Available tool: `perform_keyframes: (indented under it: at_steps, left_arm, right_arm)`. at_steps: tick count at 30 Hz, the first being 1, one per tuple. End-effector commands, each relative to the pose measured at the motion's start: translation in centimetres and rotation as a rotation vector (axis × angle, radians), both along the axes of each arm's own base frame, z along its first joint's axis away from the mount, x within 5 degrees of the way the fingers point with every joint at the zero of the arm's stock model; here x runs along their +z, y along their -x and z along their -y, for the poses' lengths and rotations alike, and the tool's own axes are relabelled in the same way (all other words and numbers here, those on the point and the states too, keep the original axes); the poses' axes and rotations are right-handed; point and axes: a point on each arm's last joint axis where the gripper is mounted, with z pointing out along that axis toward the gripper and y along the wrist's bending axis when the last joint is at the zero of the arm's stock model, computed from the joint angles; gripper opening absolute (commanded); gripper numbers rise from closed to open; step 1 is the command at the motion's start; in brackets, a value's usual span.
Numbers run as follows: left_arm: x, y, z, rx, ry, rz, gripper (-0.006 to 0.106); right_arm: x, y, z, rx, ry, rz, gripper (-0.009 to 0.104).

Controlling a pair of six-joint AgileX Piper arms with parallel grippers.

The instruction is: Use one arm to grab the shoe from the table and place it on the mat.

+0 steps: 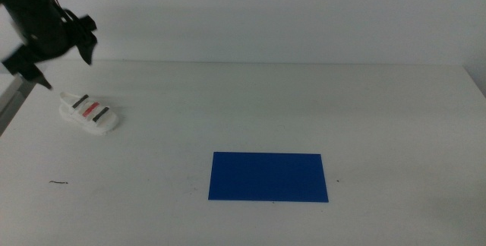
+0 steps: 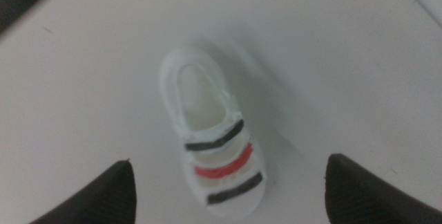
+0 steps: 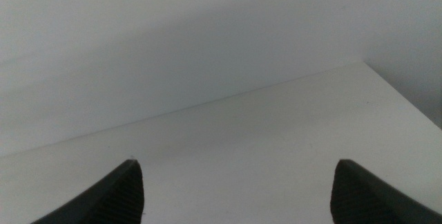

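Observation:
The shoe is long from its heel to its rounded toe [image 1: 107,126]. My left gripper will next grab the shoe across its middle [image 1: 85,111], so the shoe stays level.
The shoe [image 1: 91,113] is a small white sandal with two dark straps and a red one between them. It lies on the white table [image 1: 319,102] at the far left. The dark left arm hangs just above and behind it, and its gripper [image 1: 67,71] is open. In the left wrist view the shoe [image 2: 207,131] lies between the two spread jaws of the left gripper [image 2: 229,160], which do not touch it. The dark blue mat [image 1: 269,176] lies flat near the table's front middle, well to the right of the shoe. The right gripper [image 3: 236,162] is open and empty, out of the middle view.
The table's left edge [image 1: 11,103] runs close beside the shoe. A small dark mark [image 1: 58,182] lies on the tabletop at the front left. A plain pale wall stands behind the table.

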Motion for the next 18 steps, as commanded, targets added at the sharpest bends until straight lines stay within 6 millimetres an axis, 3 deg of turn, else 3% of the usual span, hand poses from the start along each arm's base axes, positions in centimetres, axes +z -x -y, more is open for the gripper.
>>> perform_keyframes:
  at_steps: [1,8,14,18]
  left_arm:
    - [-1.7,-1.1,-0.7,0.044,0.064,-0.011,0.094]
    - [-6.8,-2.7,-1.4,0.068,0.114,-0.054,0.094]
    - [-8.4,-3.1,-1.6,0.083,0.119,-0.06,0.092]
    - [-9.2,-3.1,-1.8,0.086,0.109,-0.082,0.08]
  right_arm:
    - [0.0,0.0,0.0,0.002,0.009,0.011,0.079]
    - [0.0,0.0,0.0,0.002,0.009,0.011,0.079]
    - [0.0,0.0,0.0,0.002,0.009,0.011,0.079]
    - [0.0,0.0,0.0,0.002,0.009,0.011,0.079]
